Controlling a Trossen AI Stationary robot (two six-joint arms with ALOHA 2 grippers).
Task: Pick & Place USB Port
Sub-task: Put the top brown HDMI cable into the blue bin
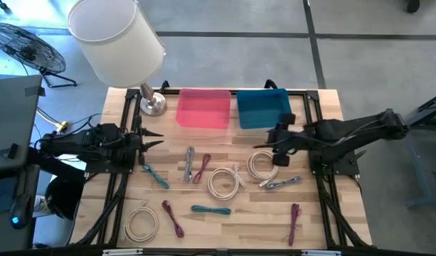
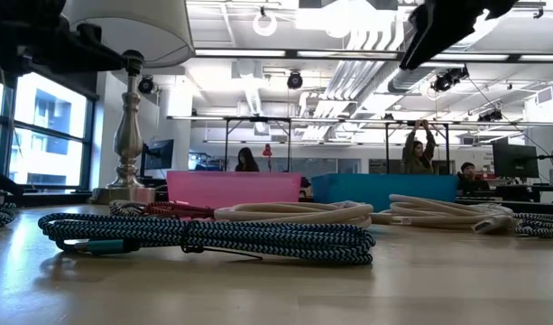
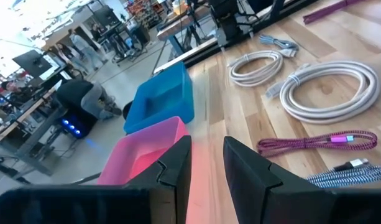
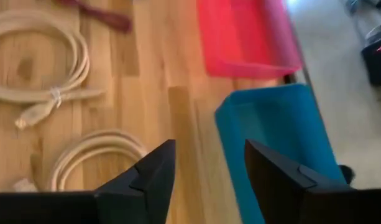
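Observation:
I will grab the white coil by its looped parts with my right gripper next. Then the coil can go in the blue bin (image 1: 263, 109).
Several coiled USB cables lie flat on the wooden table: white coils (image 1: 261, 164) (image 1: 223, 182) (image 1: 141, 222), grey ones (image 1: 189, 163) (image 1: 282, 183), magenta ones (image 1: 202, 168) (image 1: 295, 222), teal ones (image 1: 210, 210) (image 1: 155, 176). A pink bin (image 1: 203, 109) and a blue bin (image 1: 263, 109) stand at the far edge. My right gripper (image 1: 273, 142) (image 4: 209, 174) hovers open and empty above the table, between the blue bin (image 4: 277, 137) and a white coil (image 4: 97, 155). My left gripper (image 1: 155, 140) (image 3: 207, 174) waits open at the table's left side.
A lamp (image 1: 152, 103) with a white shade (image 1: 117, 35) stands at the far left corner beside the pink bin. In the low view a teal braided cable (image 2: 204, 236) lies nearest the near edge. Bare wood shows between the bins and the cables (image 1: 225, 139).

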